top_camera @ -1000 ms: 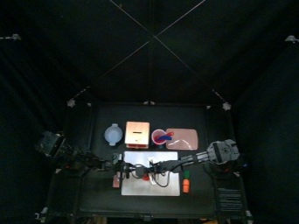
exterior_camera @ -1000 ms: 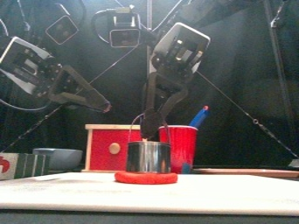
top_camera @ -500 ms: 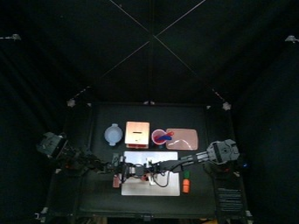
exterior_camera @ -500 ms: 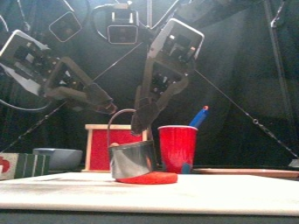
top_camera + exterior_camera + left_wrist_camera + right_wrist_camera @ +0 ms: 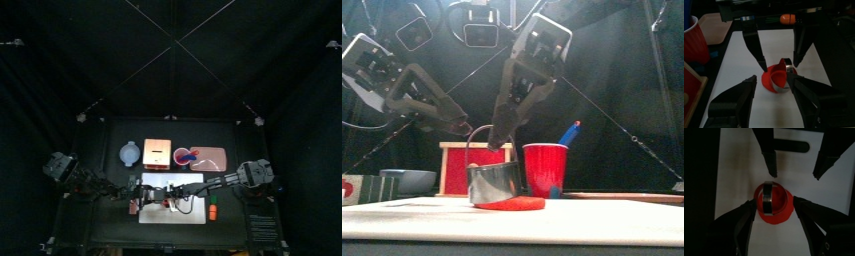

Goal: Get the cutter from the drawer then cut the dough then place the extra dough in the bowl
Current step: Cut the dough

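Note:
My right gripper is to pick up the cutter next by its handle (image 5: 767, 198). The cutter's cutting edge then stays free to press into the red dough.
On the white cutting board (image 5: 171, 199) lies the flat red dough (image 5: 512, 203) (image 5: 772, 80) (image 5: 775, 208). The round metal cutter (image 5: 494, 183) (image 5: 786, 78) (image 5: 767, 196) rests tilted on it, flat strap handle up, and neither gripper holds it. My left gripper (image 5: 460, 122) (image 5: 774, 94) hangs open to the cutter's upper left. From the right, my right gripper (image 5: 500, 135) (image 5: 776, 228) stands open just above the cutter. Each wrist view shows the other gripper's fingers (image 5: 754, 50) (image 5: 767, 155) spread beyond the dough.
Behind the board stand the wooden box (image 5: 469, 165) with its red drawer front, the blue-grey bowl (image 5: 402, 181) to its left, and the red cup (image 5: 545, 168) with a blue knife beside the pink tray (image 5: 211, 160). An orange toy (image 5: 211, 211) lies just off the board's front right.
Both grippers have opened. The cutter, upright on the dough under the right gripper a second ago, now leans to one side. The right gripper has lifted slightly.

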`<state>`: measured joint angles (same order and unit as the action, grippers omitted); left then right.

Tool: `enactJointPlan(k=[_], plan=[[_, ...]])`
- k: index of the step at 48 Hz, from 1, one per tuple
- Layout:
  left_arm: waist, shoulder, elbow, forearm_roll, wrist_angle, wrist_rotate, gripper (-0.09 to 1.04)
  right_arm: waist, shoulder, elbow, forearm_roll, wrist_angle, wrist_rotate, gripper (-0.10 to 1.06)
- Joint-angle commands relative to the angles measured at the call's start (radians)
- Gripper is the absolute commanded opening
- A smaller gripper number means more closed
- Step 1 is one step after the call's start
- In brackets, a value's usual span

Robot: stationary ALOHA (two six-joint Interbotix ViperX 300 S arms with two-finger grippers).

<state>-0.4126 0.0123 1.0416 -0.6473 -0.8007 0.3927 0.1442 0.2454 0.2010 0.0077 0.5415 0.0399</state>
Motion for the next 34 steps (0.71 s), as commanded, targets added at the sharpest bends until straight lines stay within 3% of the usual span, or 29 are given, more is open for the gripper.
enactJointPlan(k=[1, 7, 18, 34], plan=[[0.003, -0.017, 0.006, -0.009, -0.034, 0.003, 0.87, -0.002, -0.021, -0.028, -0.002, -0.002, -0.003, 0.90], [0.008, -0.025, 0.026, -0.009, -0.040, 0.003, 0.87, 0.000, -0.021, -0.028, 0.000, 0.002, -0.002, 0.87], [0.011, -0.026, 0.037, -0.020, -0.041, 0.003, 0.87, 0.000, -0.005, -0.028, 0.000, 0.003, -0.003, 0.69], [0.012, -0.031, 0.043, -0.021, -0.041, 0.003, 0.87, 0.002, -0.015, -0.044, -0.002, 0.048, -0.005, 0.52]])
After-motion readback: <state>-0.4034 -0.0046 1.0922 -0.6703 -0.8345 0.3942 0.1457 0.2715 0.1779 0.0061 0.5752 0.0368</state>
